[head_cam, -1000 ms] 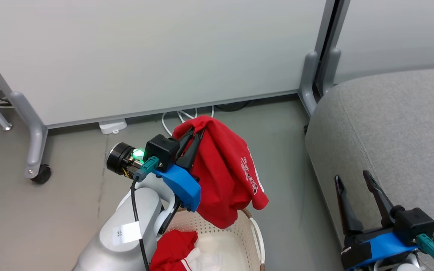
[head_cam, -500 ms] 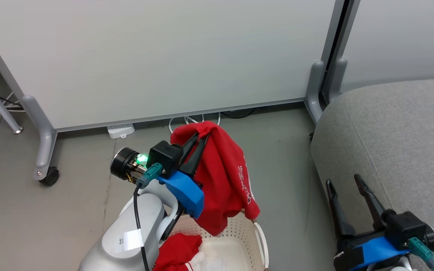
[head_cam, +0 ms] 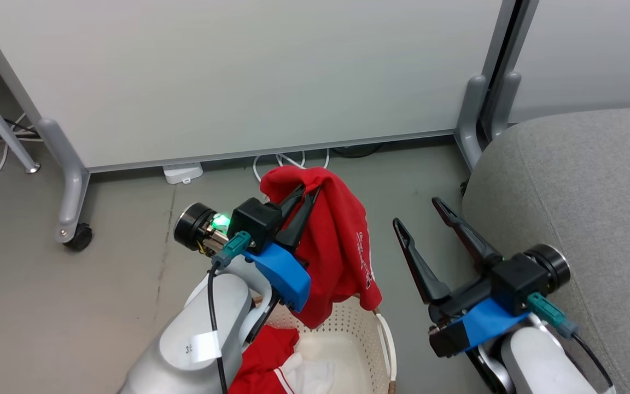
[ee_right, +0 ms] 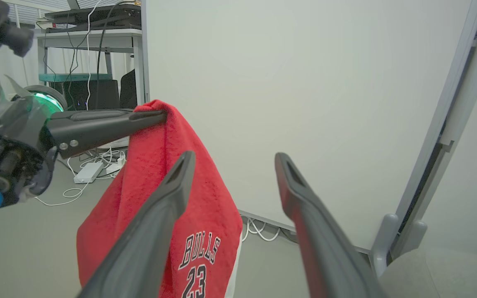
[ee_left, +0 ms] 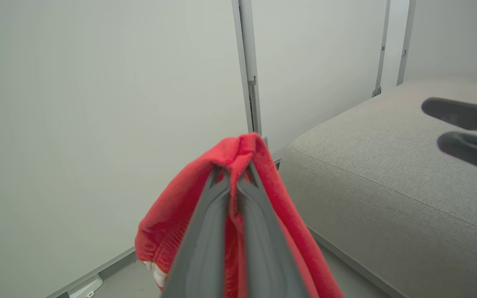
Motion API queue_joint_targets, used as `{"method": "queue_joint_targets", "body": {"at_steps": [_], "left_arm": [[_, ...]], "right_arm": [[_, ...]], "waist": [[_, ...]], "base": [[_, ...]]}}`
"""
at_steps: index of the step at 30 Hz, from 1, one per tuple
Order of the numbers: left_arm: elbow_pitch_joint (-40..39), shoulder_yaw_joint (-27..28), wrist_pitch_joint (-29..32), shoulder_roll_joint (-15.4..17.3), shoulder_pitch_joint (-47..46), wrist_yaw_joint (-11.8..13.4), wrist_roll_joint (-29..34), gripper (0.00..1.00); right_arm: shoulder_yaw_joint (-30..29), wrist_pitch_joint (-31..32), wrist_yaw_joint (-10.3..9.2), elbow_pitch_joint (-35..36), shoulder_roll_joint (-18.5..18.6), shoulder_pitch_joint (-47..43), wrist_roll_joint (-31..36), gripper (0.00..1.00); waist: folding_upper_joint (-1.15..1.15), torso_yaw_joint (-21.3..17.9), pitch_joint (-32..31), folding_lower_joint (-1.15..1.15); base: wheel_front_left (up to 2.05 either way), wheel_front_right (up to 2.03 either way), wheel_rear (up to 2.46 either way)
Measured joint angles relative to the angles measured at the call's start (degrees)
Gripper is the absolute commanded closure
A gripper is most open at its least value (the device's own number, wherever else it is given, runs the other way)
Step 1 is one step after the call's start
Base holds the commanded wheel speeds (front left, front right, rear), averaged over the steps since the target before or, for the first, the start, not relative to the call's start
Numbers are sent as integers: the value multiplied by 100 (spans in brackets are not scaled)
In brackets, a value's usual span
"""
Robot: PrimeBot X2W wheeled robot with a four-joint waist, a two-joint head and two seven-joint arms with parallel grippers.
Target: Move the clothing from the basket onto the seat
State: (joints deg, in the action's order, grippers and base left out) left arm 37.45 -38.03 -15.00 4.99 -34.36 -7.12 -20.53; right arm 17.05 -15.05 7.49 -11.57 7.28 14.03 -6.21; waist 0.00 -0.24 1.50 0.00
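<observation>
My right gripper should next grab the red jersey by its folded edge above the lettering (head_cam: 352,213) to carry the clothing over to the seat (head_cam: 577,191).
My left gripper (head_cam: 307,192) is shut on a red garment (head_cam: 337,246) of the clothing, which hangs from its fingertips above the basket (head_cam: 372,334). The same grip shows in the left wrist view, with red cloth (ee_left: 238,165) pinched between the fingers (ee_left: 205,231). More red and white clothing (head_cam: 271,361) lies inside the basket. My right gripper (head_cam: 416,210) stands open to the right of the hanging garment, between it and the grey seat (head_cam: 577,191). In the right wrist view its fingertips (ee_right: 184,159) are spread beside the jersey (ee_right: 168,198), whose white-edged black lettering shows low down.
A white partition on grey wheeled legs (head_cam: 71,186) stands behind the basket, with white cables and a power strip (head_cam: 182,173) at its foot. A second partition post (head_cam: 476,115) stands by the seat's corner. A desk with equipment (ee_right: 89,29) sits farther off.
My right arm has swung up and left, from the seat's front edge toward the hanging garment. The head camera has shifted a little. The left gripper still holds the garment high.
</observation>
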Motion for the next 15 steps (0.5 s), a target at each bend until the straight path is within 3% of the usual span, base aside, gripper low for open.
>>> {"method": "queue_joint_targets", "body": {"at_steps": [15], "left_arm": [[-101, -347, 0, -171, -416, -11, 58, 100]], "right_arm": [[834, 0, 0, -1282, 67, 1475, 170, 0]], "waist": [[0, 316, 470, 0]], "base": [[0, 0, 0]]}}
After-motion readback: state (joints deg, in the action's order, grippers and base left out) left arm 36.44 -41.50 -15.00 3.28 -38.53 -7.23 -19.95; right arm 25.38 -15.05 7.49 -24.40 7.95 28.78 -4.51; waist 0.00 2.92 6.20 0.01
